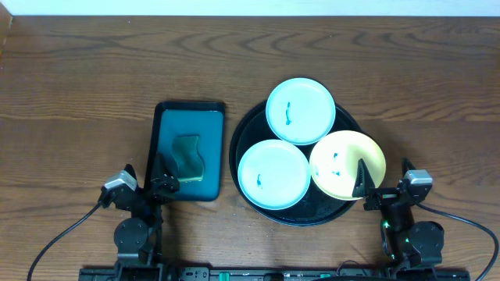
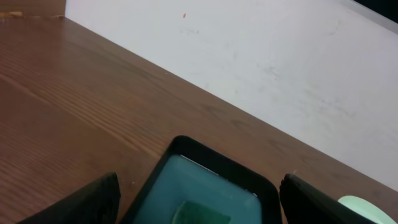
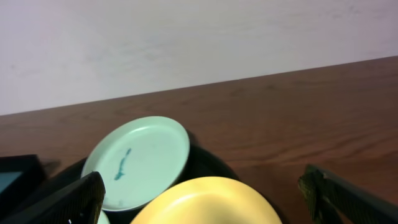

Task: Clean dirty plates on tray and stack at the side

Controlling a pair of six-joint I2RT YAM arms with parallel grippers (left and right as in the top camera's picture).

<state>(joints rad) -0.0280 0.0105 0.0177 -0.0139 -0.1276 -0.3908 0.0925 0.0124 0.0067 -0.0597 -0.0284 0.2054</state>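
Observation:
The left gripper will grab the green sponge across its narrow middle [image 1: 187, 160]; its broad far end stays free to clean dirty plates.
The round black tray [image 1: 248, 129] holds three plates. A cyan plate [image 1: 301, 111] with a blue smear lies at the back, a cyan plate [image 1: 273, 173] at the front left, and a yellow plate [image 1: 348, 164] with small blue smears at the right. My right gripper [image 1: 375, 183] is open and empty at the yellow plate's near right edge; its wrist view shows the yellow plate [image 3: 211, 202] between its fingers [image 3: 202, 199] and the back cyan plate [image 3: 140, 158]. My left gripper [image 1: 148, 181] is open and empty at the near end of the teal tray.
A rectangular teal tray [image 1: 189, 150] with a green sponge [image 1: 189, 158] lies left of the black tray; it also shows in the left wrist view [image 2: 205, 186]. Bare wood tabletop [image 1: 78, 94] spreads left, back and right. A white wall [image 2: 261, 68] stands behind the table.

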